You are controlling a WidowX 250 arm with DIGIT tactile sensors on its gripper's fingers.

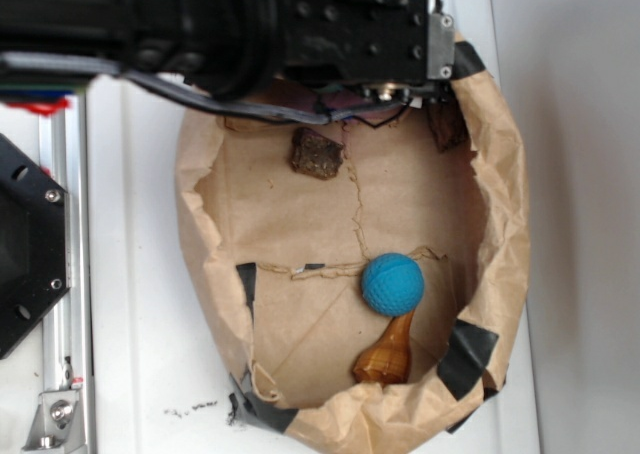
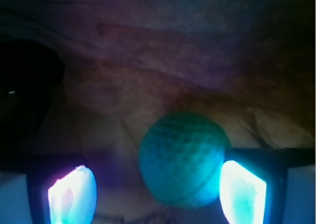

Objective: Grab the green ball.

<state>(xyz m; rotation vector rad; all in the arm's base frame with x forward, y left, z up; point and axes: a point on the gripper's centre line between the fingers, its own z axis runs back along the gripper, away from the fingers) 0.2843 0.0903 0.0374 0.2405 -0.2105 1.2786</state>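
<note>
My gripper is to grab the green ball next by its round dimpled sides, so that it can pick the ball out.
In the wrist view the green ball, round with a dimpled mint-green surface, sits between my gripper's two glowing fingers. It lies close against the right pad, and a wide gap separates it from the left pad. The gripper is open. In the exterior view the black arm reaches over the top end of the brown paper bag. There it hides both the fingers and the green ball.
A teal-blue ball lies low in the bag, with a brown wooden peg just below it. A dark brown chunk sits near the arm. The bag's crumpled walls ring everything. A metal rail runs along the left.
</note>
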